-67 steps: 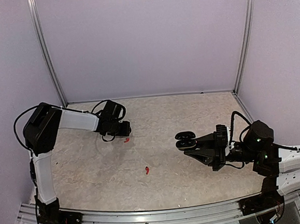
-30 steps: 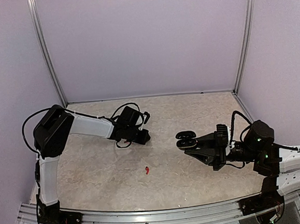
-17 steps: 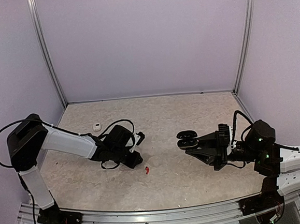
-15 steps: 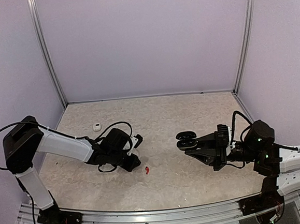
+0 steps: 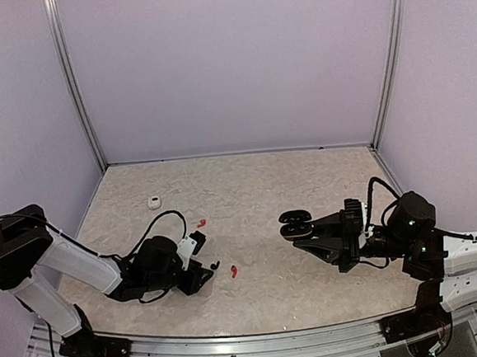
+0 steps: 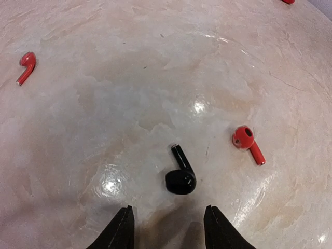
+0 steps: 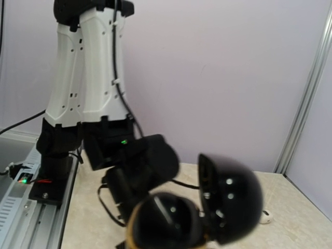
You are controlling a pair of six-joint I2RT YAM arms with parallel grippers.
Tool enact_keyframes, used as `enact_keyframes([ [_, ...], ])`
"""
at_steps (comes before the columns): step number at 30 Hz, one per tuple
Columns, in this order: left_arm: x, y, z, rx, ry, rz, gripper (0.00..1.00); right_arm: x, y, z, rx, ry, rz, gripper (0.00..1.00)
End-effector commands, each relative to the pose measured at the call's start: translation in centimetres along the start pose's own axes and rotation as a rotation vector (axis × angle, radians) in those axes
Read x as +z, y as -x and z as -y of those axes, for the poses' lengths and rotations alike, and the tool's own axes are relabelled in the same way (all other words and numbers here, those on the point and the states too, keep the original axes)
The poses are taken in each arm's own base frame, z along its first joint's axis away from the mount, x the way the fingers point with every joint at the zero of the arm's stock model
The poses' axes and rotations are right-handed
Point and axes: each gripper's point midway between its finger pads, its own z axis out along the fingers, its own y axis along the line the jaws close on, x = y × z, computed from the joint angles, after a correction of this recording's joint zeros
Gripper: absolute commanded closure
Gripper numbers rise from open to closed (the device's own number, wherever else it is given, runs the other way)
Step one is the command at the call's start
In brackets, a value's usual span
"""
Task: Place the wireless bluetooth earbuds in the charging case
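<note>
I should next take the black earbud by its rounded head (image 5: 213,267) with my left gripper, with its stem pointing away, to put it into the charging case (image 5: 295,220).
A black earbud (image 6: 180,175) lies on the table just ahead of my left gripper (image 6: 168,231), whose fingers (image 6: 120,232) stand open with nothing between them. A red earbud (image 6: 248,142) rests to its right, another red earbud (image 6: 26,66) lies far left, and a red case (image 6: 288,1) is cut off by the top edge. In the top view my left gripper (image 5: 203,274) sits low near the front left, close to a red earbud (image 5: 233,271). My right gripper (image 5: 306,229) is shut on the black charging case (image 5: 295,220), held above the table with its lid (image 7: 231,205) swung open.
A small white piece (image 5: 154,202) lies on the table towards the far left. Another red earbud (image 5: 201,224) sits behind the left gripper. Metal posts (image 5: 72,84) and purple walls close in the marbled table (image 5: 247,186).
My left arm has drawn back from mid-table to the near left and dropped low. Its jaws have stayed part open. The right arm and the open case have stayed put.
</note>
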Motion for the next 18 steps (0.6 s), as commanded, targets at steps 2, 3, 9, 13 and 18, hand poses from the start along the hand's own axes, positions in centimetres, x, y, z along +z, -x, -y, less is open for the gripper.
enact_keyframes([
  [2,-2.0,2.9,0.6,-0.001,-0.028,0.231,0.53,-0.4,0.7,0.4,-0.001,-0.02,0.025,1.0],
  [3,-2.1,2.7,0.7,0.004,-0.036,0.24,0.53,-0.3,0.7,0.4,-0.001,-0.02,0.025,1.0],
  [9,-1.4,1.9,2.0,0.046,-0.076,0.254,0.54,-0.2,0.5,0.4,0.0,-0.018,0.02,1.0],
  [13,-0.2,1.5,2.5,0.046,-0.088,0.25,0.56,-0.2,0.7,0.5,0.0,-0.022,0.021,1.0],
  [18,0.5,1.3,2.2,0.047,-0.067,0.256,0.59,-0.3,0.6,0.5,0.0,-0.025,0.015,1.0],
])
